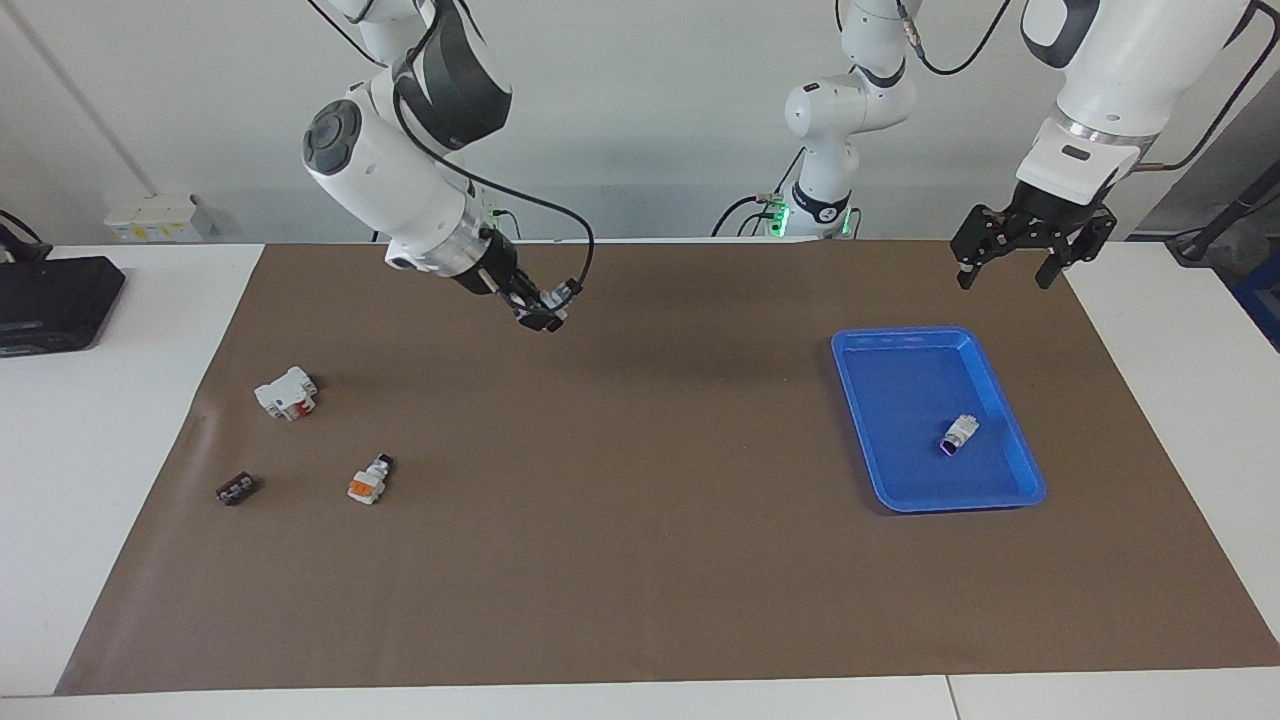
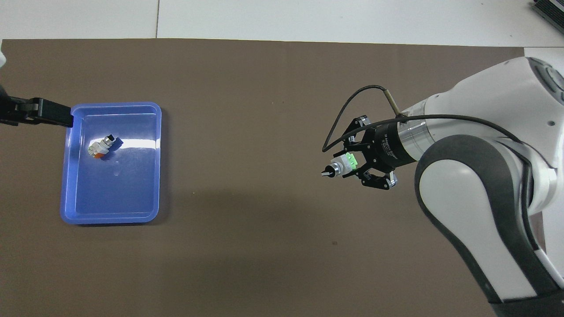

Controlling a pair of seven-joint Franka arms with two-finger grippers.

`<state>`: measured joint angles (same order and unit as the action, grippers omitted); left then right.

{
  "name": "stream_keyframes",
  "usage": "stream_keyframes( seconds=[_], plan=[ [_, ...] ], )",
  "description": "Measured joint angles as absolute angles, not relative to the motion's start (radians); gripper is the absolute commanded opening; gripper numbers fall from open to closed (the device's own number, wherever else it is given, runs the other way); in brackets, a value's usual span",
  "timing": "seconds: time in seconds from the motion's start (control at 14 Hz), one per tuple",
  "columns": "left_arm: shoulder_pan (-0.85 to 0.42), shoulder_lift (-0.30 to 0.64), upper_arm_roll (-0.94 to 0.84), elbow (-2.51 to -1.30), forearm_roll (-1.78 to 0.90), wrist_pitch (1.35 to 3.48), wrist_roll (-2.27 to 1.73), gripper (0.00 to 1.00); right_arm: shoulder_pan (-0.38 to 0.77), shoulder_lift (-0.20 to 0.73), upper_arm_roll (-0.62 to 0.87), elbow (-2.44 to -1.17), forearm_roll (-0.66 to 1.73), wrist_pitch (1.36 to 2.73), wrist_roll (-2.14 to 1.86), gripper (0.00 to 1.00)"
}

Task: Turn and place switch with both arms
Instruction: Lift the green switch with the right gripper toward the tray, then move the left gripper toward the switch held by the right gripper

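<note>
The left gripper needs to reach the switch and grip it by its black knob [image 2: 330, 171], which leaves the switch's green side [image 2: 351, 160] free for turning and placing the switch.
My right gripper [image 2: 352, 164] is shut on the switch [image 2: 347, 162], a small white block with a bright green face up and its black knob pointing away from the gripper. It holds the switch in the air over bare brown mat, toward the right arm's end of the table. In the facing view the right gripper [image 1: 542, 315] is tilted and hides most of the switch. My left gripper [image 1: 1005, 275] is open and empty, raised over the mat beside the outer side of the blue tray [image 1: 900, 400], toward the corner that is far from the robots. Its fingers [image 2: 44, 113] show at the tray's edge [image 2: 119, 185].
A small white switch with a purple end [image 1: 960, 435] lies in the blue tray, also seen from overhead [image 2: 101, 146]. Toward the right arm's end lie a white block with red [image 1: 286, 392], an orange-faced switch [image 1: 369, 480] and a small black part [image 1: 236, 488]. A black device [image 1: 50, 300] sits off the mat.
</note>
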<state>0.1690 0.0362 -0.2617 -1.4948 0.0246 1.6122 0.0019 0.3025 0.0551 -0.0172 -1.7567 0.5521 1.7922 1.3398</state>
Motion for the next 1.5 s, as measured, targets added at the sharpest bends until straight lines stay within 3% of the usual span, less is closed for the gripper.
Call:
stream_keyframes(
  seconds=[0.29, 0.64, 0.86, 1.0, 1.21, 1.36, 1.5],
  plan=[
    [0.165, 0.036, -0.267, -1.497, 0.013, 1.613, 0.002, 0.99, 0.310, 0.035, 0.059, -1.727, 0.709, 1.853, 1.630, 0.00],
    [0.167, 0.035, -0.264, -1.498, -0.224, 1.613, -0.081, 0.98, 0.433, 0.051, 0.072, -1.714, 0.783, 2.109, 1.857, 0.00],
    [0.167, 0.033, -0.264, -1.498, -0.365, 1.612, -0.233, 0.92, 0.466, 0.076, 0.073, -1.714, 0.783, 2.212, 1.891, 0.00],
    [0.167, 0.027, -0.264, -1.493, -0.426, 1.600, -0.352, 0.81, 0.464, 0.082, 0.067, -1.714, 0.784, 2.221, 1.891, 0.00],
    [0.163, 0.022, -0.275, -1.473, -0.473, 1.574, -0.609, 0.78, 0.469, 0.082, 0.070, -1.713, 0.784, 2.221, 1.891, 0.00],
    [0.145, 0.022, -0.288, -1.466, -0.486, 1.578, -0.772, 0.68, 0.472, 0.082, 0.070, -1.712, 0.784, 2.221, 1.891, 0.00],
    [0.115, 0.022, -0.295, -1.462, -0.486, 1.580, -0.926, 0.65, 0.485, 0.082, 0.071, -1.712, 0.775, 2.221, 1.889, 0.00]
  ],
)
